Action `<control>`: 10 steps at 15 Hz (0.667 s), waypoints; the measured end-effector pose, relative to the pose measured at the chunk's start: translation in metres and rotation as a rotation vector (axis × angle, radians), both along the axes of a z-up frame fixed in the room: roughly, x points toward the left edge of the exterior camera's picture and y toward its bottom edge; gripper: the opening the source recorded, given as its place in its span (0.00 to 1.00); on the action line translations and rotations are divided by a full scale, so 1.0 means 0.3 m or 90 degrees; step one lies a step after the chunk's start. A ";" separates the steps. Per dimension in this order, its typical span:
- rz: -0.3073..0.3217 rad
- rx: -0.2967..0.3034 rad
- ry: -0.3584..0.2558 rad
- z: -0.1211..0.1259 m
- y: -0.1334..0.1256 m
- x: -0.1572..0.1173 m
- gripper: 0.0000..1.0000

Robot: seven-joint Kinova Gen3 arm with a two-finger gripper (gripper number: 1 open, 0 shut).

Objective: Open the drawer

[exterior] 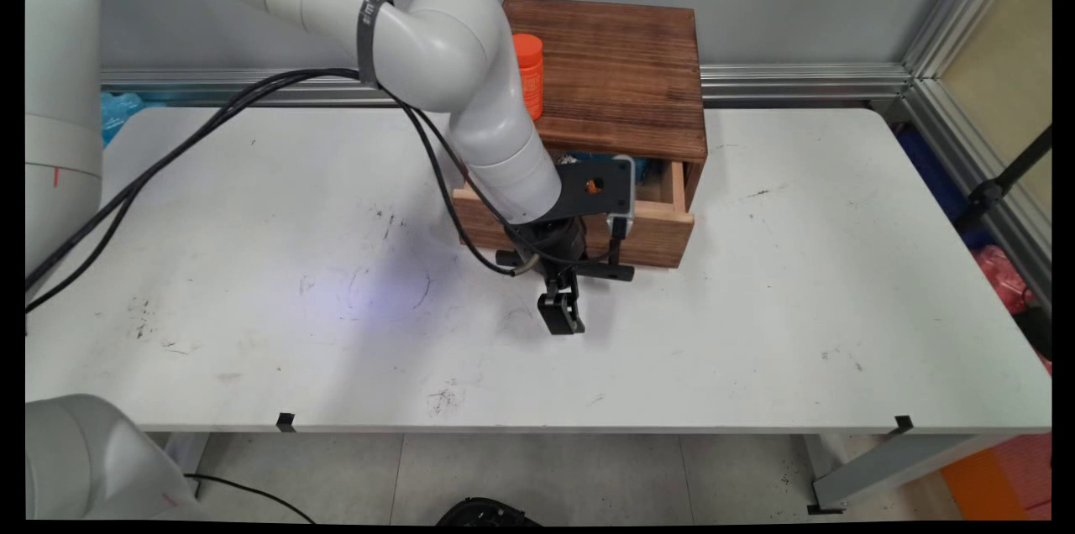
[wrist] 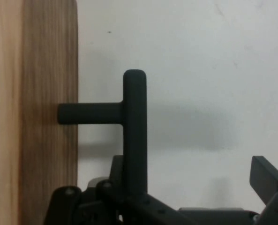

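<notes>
Next, my gripper should stay open and keep one finger hooked behind the black handle's bar (wrist: 135, 122) to pull the drawer (wrist: 40, 61) further out.
A dark wooden box (exterior: 617, 76) stands at the back of the white table (exterior: 252, 332), and its light-wood drawer (exterior: 659, 227) is pulled partly out. My gripper (exterior: 561, 314) points down in front of the drawer, just past its black T-shaped handle (exterior: 600, 269). In the hand view the handle (wrist: 134, 126) sticks out of the drawer front (wrist: 33, 112) on the left. My gripper (wrist: 193, 173) is open; the handle's bar lies inside the jaws near the left one, well apart from the right finger (wrist: 269, 178). Nothing is held.
An orange bottle (exterior: 529, 74) stands upright on the box's top, at its left edge. Something blue (exterior: 645, 170) shows inside the drawer. Black cables (exterior: 210, 118) hang from the arm over the table's left half. Aluminium rails run along the back wall and right side.
</notes>
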State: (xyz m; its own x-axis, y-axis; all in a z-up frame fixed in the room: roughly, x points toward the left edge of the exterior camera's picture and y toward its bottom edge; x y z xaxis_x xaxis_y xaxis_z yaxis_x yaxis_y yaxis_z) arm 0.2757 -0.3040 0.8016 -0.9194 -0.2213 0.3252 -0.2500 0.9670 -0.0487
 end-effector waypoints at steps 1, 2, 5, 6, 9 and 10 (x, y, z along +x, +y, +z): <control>-0.001 0.001 -0.001 0.000 0.014 -0.004 1.00; -0.002 0.003 -0.002 0.000 0.027 -0.008 1.00; -0.004 0.006 -0.003 -0.001 0.062 -0.023 1.00; -0.005 0.007 -0.003 -0.002 0.074 -0.029 1.00; -0.008 0.010 -0.005 -0.005 0.109 -0.042 1.00; -0.010 0.010 -0.006 -0.007 0.122 -0.046 1.00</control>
